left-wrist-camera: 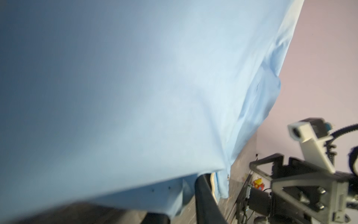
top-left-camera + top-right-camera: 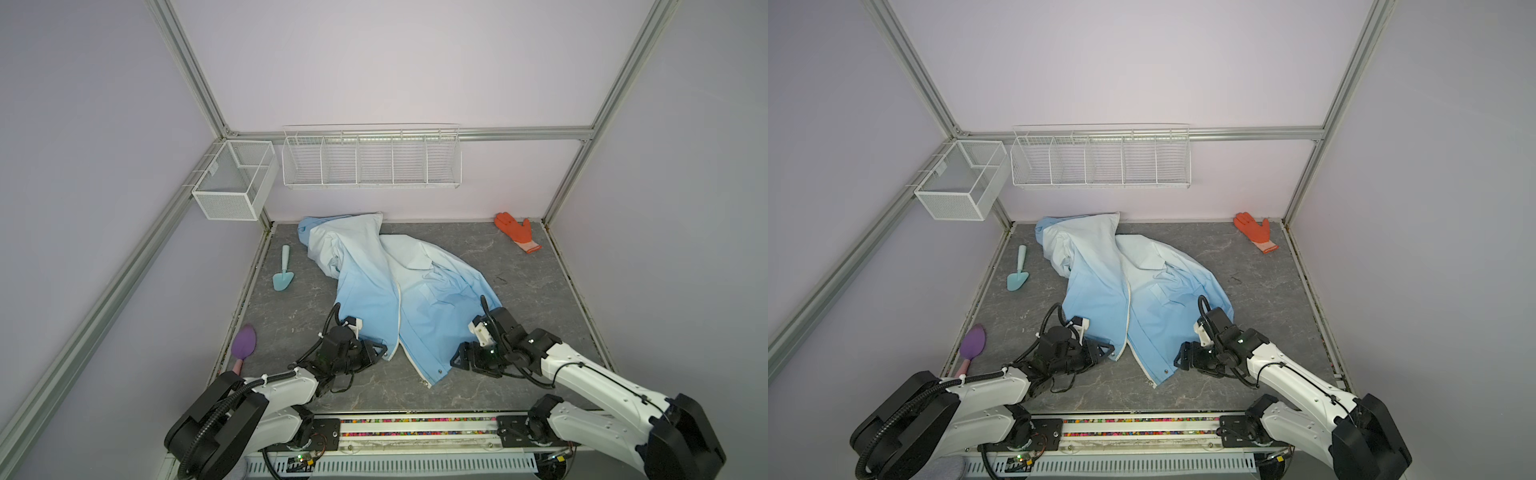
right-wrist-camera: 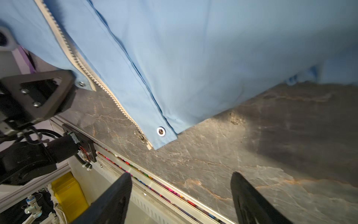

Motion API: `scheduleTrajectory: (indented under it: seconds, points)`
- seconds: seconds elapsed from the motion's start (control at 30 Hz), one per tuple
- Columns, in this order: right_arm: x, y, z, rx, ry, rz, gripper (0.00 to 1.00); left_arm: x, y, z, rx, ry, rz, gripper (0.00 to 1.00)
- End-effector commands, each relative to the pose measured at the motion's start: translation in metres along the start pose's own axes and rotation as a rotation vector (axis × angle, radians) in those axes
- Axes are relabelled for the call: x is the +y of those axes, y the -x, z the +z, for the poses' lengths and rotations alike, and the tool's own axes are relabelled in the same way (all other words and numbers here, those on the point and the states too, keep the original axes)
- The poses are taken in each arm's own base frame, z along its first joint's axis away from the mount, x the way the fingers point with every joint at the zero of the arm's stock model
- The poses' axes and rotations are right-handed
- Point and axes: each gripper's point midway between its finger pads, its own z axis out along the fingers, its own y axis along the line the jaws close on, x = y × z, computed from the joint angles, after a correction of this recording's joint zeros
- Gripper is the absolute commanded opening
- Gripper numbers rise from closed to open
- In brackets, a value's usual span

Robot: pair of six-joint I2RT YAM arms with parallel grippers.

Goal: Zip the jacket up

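The right gripper grabs the jacket panel's bottom hem beside the white zipper next, which leaves the panel's edge free to zip up the jacket.
The light-blue jacket lies spread on the grey table, hood towards the back wall, its two front panels parted near the front. The white zipper runs down the front edges. My left gripper sits at the bottom corner of the left panel. In the left wrist view the jacket fills the picture and its hem lies at the parted fingers. My right gripper hangs open over bare table, just off the right panel's hem, holding nothing.
An orange glove lies at the back right. On the left are a teal trowel and a purple scoop. White wire baskets hang on the walls. The front rail borders the table.
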Motion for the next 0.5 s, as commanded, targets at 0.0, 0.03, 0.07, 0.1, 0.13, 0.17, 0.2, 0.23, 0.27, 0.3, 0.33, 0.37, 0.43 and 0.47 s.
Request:
scheduleTrajectory:
  seconds: [0.0,0.03,0.07,0.1,0.13,0.17,0.2,0.23,0.27,0.3,0.33,0.37,0.43,0.47]
  points:
    - [0.004,-0.008,0.015,0.020,0.024,0.036,0.83,-0.023,0.008,0.000,-0.023,-0.080,0.036,0.04]
    - [0.005,-0.011,0.020,0.027,0.021,0.031,0.83,-0.025,0.008,-0.001,-0.026,-0.082,0.037,0.00]
    - [0.007,-0.013,0.024,0.032,0.020,0.025,0.83,-0.026,0.009,-0.002,-0.029,-0.082,0.036,0.00]
    - [0.009,-0.015,0.028,0.038,0.020,0.021,0.83,-0.027,0.010,-0.004,-0.033,-0.082,0.036,0.00]
    - [0.012,-0.016,0.033,0.041,0.023,0.019,0.83,-0.029,0.011,-0.006,-0.039,-0.082,0.037,0.00]
    - [0.014,-0.017,0.037,0.043,0.030,0.019,0.83,-0.030,0.012,-0.008,-0.046,-0.080,0.038,0.00]
    - [0.016,-0.018,0.041,0.044,0.037,0.021,0.83,-0.032,0.014,-0.011,-0.058,-0.076,0.040,0.00]
    - [0.018,-0.018,0.046,0.043,0.040,0.024,0.82,-0.034,0.017,-0.014,-0.071,-0.070,0.043,0.00]
    - [0.019,-0.018,0.050,0.041,0.040,0.024,0.82,-0.035,0.019,-0.017,-0.082,-0.061,0.044,0.00]
    - [0.019,-0.017,0.053,0.037,0.036,0.025,0.82,-0.033,0.019,-0.019,-0.090,-0.049,0.042,0.00]
    - [0.019,-0.016,0.056,0.031,0.027,0.026,0.81,-0.031,0.020,-0.023,-0.103,-0.036,0.040,0.00]
    - [0.019,-0.013,0.060,0.025,0.025,0.027,0.80,-0.030,0.022,-0.026,-0.119,-0.027,0.036,0.00]
    - [0.021,-0.009,0.066,0.018,0.026,0.031,0.78,-0.031,0.027,-0.032,-0.155,-0.021,0.032,0.00]
    - [0.023,-0.006,0.069,0.017,0.029,0.031,0.76,-0.031,0.029,-0.035,-0.172,-0.016,0.033,0.00]
